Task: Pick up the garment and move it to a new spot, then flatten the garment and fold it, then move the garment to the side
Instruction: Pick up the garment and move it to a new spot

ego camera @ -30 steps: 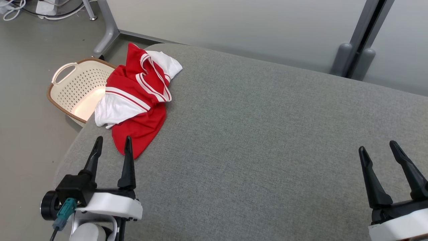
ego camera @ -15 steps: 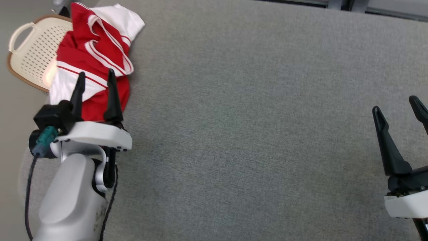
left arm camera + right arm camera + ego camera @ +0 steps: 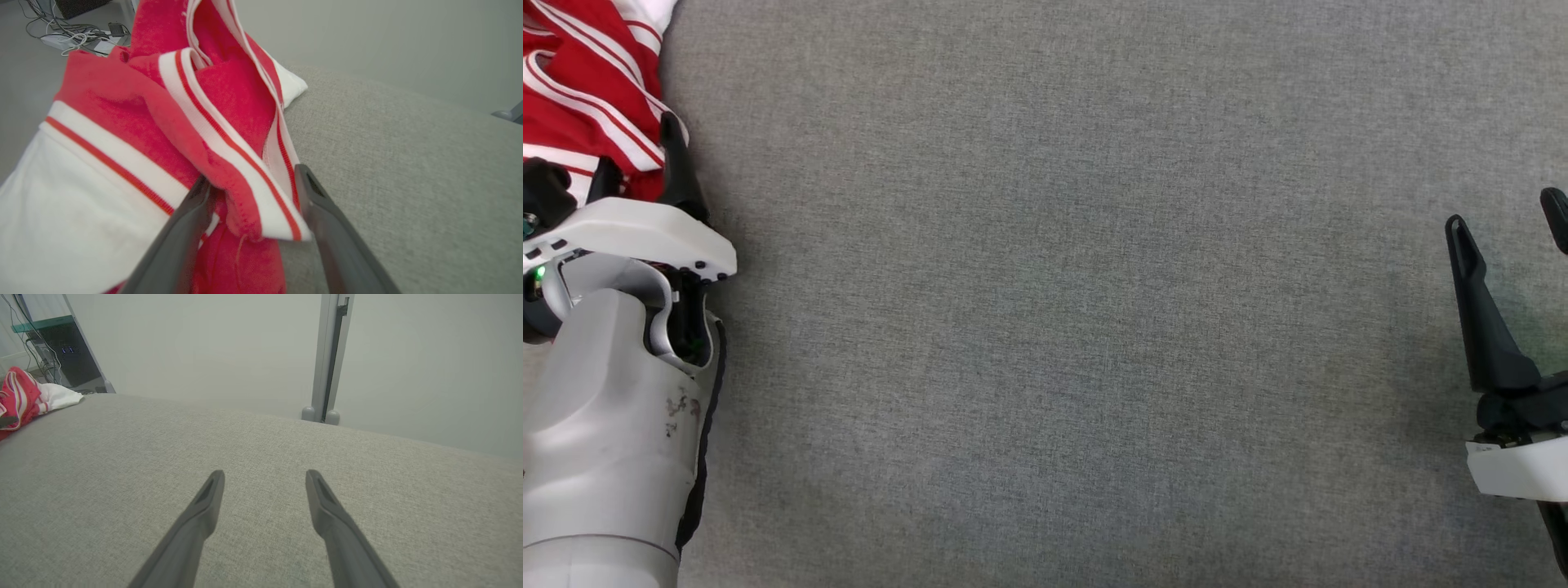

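Note:
My left gripper will next grab the garment by its red-and-white striped hem [image 3: 264, 210], so that I can move the garment to a new spot.
The garment [image 3: 580, 73], red with white panels and striped trim, lies crumpled at the far left of the grey table [image 3: 1054, 286]. My left gripper [image 3: 637, 151] has reached onto it. In the left wrist view the left gripper [image 3: 253, 177] stands open, its two fingers either side of a striped fold of the garment [image 3: 229, 122]. My right gripper [image 3: 1503, 211] hovers open over bare table at the right edge, holding nothing. In the right wrist view the right gripper [image 3: 264, 473] points across the table, and the garment [image 3: 20, 398] is far off at the left.
The table's far edge meets a pale wall with a grey post [image 3: 329, 355]. Cables [image 3: 73, 34] lie on the floor beyond the garment, and a dark cabinet [image 3: 69, 347] stands at the far left.
The head camera has tilted down and turned, so the basket has left the picture. My left gripper has moved forward from the garment's near hem onto it, around a fold. The right gripper stays open.

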Available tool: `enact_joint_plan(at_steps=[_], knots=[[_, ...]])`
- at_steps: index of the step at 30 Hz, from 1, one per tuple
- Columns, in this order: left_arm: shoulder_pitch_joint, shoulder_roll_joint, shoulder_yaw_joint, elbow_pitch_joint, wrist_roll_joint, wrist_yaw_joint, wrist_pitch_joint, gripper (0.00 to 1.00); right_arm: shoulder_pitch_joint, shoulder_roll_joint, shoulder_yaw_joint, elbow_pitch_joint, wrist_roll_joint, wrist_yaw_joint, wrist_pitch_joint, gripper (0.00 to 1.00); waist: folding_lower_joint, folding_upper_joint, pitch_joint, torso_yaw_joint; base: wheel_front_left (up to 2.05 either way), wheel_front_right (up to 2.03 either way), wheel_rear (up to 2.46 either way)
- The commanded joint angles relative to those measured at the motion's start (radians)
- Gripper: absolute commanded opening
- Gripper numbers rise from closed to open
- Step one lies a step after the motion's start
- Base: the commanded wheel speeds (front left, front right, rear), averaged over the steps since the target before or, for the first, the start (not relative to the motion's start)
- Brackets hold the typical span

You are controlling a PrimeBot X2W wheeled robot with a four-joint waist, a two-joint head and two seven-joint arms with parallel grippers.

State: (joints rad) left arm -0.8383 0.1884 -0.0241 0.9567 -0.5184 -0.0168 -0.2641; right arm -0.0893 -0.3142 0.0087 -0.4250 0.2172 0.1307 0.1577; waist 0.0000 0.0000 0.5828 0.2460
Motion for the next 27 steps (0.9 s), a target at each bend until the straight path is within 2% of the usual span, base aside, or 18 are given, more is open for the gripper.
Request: enact_joint_plan(at_steps=[1,7,14,15,19,27], knots=[[-0.01,0.007,0.012,-0.011,0.016,0.0,0.0,0.0,-0.014,0.001,0.0,0.009,0.001,0.0,-0.012,1.0,0.0,0.0,-0.005,0.0,0.0,0.0,0.0],[0.079,-0.005,0.095,-0.15,0.082,0.009,0.0,0.0,-0.011,0.018,0.001,0.047,0.008,0.0,-0.044,1.0,0.0,0.0,-0.06,-0.003,0.0,0.0,0.0],[0.263,-0.039,0.158,-0.39,0.193,0.0,0.0,0.0,0.014,0.048,0.007,0.104,0.018,0.0,-0.089,1.0,0.0,0.0,-0.182,-0.024,0.0,0.0,0.0],[0.263,-0.039,0.158,-0.39,0.193,0.0,0.0,0.0,0.014,0.048,0.007,0.104,0.018,0.0,-0.089,1.0,0.0,0.0,-0.182,-0.024,0.0,0.0,0.0],[0.401,-0.067,0.156,-0.535,0.242,-0.002,0.0,0.0,0.044,0.069,0.017,0.134,0.02,0.0,-0.107,1.0,0.0,0.0,-0.266,-0.042,0.0,0.0,0.0],[0.663,-0.108,0.073,-0.748,0.284,0.02,0.04,0.0,0.105,0.109,0.053,0.17,0.029,0.0,-0.122,1.0,0.0,0.0,-0.389,-0.091,0.0,0.0,0.0]])
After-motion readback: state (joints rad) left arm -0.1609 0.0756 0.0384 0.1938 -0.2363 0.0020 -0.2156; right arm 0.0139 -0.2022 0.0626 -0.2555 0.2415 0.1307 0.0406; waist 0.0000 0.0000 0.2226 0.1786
